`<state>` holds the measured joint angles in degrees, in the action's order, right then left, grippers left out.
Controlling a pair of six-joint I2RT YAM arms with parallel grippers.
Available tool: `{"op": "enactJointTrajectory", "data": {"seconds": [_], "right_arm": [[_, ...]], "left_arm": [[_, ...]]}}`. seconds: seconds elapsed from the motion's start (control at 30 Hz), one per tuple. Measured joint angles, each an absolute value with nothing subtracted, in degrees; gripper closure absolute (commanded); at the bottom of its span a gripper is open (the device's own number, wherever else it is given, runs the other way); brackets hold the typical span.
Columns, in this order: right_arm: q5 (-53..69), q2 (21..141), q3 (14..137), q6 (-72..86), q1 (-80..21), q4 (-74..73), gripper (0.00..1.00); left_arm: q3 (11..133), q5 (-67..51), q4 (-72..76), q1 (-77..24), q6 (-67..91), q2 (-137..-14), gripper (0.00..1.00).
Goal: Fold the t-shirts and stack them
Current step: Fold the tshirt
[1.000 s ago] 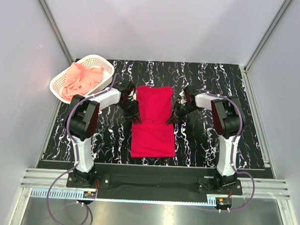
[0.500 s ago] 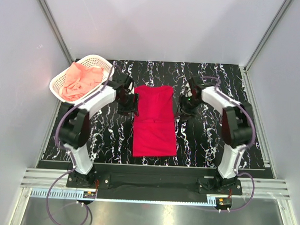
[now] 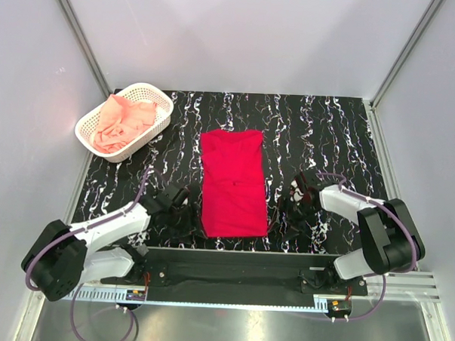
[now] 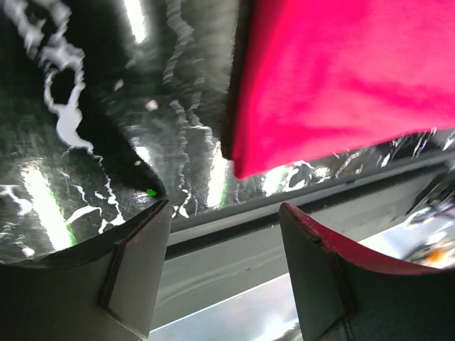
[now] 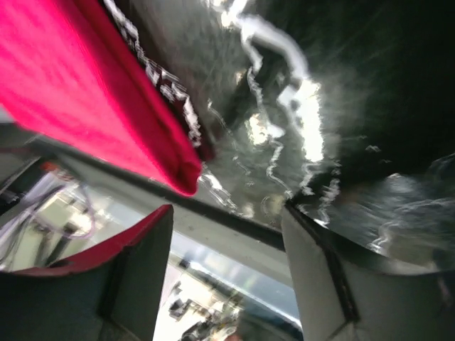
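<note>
The robot should next fold the crimson red t-shirt's near end over its far end, so its left gripper needs to grab the t-shirt's near corner beside it.
The crimson red t-shirt (image 3: pixel 233 182) lies flat on the black marbled table as a long folded rectangle. Its near left corner (image 4: pixel 334 78) shows in the left wrist view, its near right corner (image 5: pixel 92 92) in the right wrist view. My left gripper (image 3: pixel 185 215) sits low just left of that near left corner, open (image 4: pixel 224 245) and with nothing between its jaws. My right gripper (image 3: pixel 291 205) sits low to the right of the shirt's near right corner, also open (image 5: pixel 227 249) and holding nothing. The salmon-pink t-shirt (image 3: pixel 122 119) lies crumpled in the basket.
A white lattice basket (image 3: pixel 148 134) stands at the far left corner of the table. The table's near edge and a metal rail (image 3: pixel 231 261) run just below both grippers. Grey walls close in the left, right and far sides.
Both grippers have opened and let go of the red shirt. They have swung from the shirt's sides at its far half back to its near corners. The shirt now lies flat.
</note>
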<state>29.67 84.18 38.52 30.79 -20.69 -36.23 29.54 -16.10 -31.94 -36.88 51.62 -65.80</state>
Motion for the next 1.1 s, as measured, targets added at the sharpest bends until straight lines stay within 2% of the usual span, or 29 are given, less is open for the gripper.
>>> {"op": "enactJointTrajectory", "data": {"seconds": [0.27,0.73,0.93,1.1], "right_arm": [[36.8,84.3,33.4,38.8,-20.7,-23.9,0.33],[41.5,85.1,28.2,48.6,-20.7,-12.1,0.40],[39.4,82.3,26.6,50.0,-20.7,-12.1,0.41],[39.0,82.5,26.5,50.8,-20.7,-12.0,0.46]], "left_arm": [[26.5,-15.2,-24.4,-37.1,64.5,-64.7,0.28],[24.8,-15.5,-21.3,-37.1,76.9,-66.6,0.31],[25.2,-15.9,-21.3,-37.1,79.4,-68.0,0.37],[25.1,-15.7,-21.8,-37.1,80.5,-68.3,0.44]]}}
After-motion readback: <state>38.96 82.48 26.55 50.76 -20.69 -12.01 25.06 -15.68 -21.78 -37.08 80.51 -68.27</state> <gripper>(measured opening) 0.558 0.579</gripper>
